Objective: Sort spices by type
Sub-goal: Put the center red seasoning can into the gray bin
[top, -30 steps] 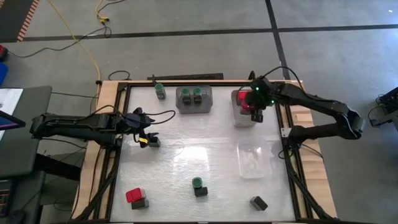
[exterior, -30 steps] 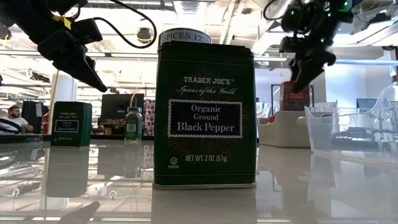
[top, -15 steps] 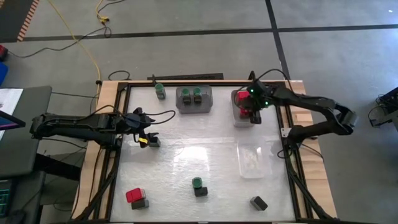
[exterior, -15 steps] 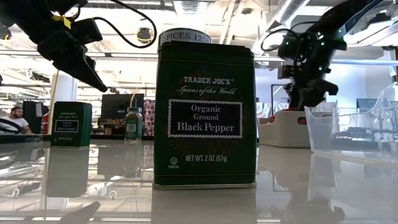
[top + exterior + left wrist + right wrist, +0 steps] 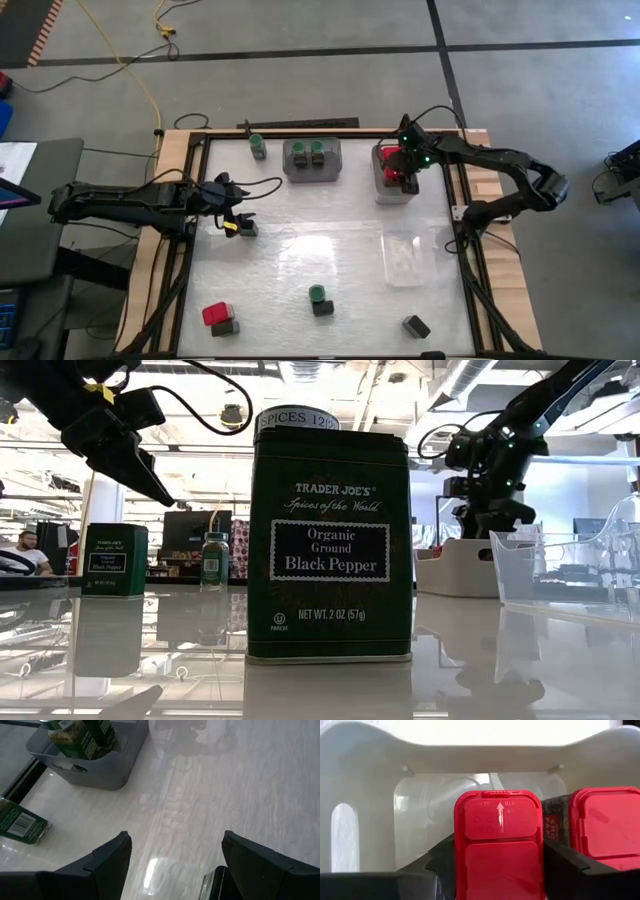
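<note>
The held red lid [image 5: 501, 845] is level with its neighbour inside the white tray [image 5: 435, 815], so my right gripper should open now and let go of the box.
My right gripper [image 5: 405, 176] [image 5: 497, 849] reaches down into the white tray [image 5: 385, 192] at the table's far right, shut on a red-topped spice box [image 5: 497, 835]. A second red-topped box [image 5: 606, 822] stands beside it in the tray. My left gripper [image 5: 234, 222] [image 5: 175, 851] hovers open at the table's left, well above the surface. A dark spice block [image 5: 248, 229] [image 5: 211, 881] lies close to one of its fingers. Two green-lidded jars [image 5: 311, 152] stand in the grey tray [image 5: 312, 172]. My right gripper pinches the red-topped box between its two fingers, one on each broad side [image 5: 459, 855] just below the lid. The fingers come from above, pointing down. The box stays upright inside the white tray; whether its base rests on the tray floor is hidden.
On the table: a green-lidded jar [image 5: 258, 147] far left, a clear tray [image 5: 404, 258] right of centre, a red-topped box with a dark block [image 5: 219, 318] near left, a green jar and block [image 5: 319, 300] near middle, a dark block [image 5: 416, 325] near right. A pepper tin [image 5: 330, 545] fills the low view.
My right gripper has come down from above the white tray into it, shifting a little toward the table's left, with the red-topped box still between its fingers.
</note>
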{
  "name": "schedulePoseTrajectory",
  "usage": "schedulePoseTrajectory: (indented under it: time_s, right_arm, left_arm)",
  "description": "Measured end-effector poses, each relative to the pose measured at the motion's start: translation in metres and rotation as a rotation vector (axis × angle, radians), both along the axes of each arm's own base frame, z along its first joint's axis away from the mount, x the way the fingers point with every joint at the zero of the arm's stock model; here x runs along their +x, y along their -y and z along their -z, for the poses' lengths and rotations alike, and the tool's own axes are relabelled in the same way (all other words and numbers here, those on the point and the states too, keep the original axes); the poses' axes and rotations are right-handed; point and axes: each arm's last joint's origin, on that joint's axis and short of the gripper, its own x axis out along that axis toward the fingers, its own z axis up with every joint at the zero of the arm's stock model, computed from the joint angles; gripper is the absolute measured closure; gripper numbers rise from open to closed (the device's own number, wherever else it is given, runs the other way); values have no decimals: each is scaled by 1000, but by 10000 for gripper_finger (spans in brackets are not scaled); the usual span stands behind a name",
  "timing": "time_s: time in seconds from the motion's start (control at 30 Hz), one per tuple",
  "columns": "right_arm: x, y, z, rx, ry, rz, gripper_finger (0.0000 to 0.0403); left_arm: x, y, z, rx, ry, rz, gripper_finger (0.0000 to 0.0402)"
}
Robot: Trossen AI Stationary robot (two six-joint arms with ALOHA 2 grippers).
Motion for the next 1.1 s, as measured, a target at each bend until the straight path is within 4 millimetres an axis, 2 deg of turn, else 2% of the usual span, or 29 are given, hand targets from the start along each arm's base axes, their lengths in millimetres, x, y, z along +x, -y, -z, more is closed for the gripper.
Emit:
schedulePoseTrajectory:
  time_s: [0.3,1.1]
  right_arm:
    - [0,0,0,0,1,4,144]
    - [0,0,1,18,9,54,139]
  left_arm:
    - [0,0,0,3,-1,2,103]
    - [0,0,0,3,2,2,103]
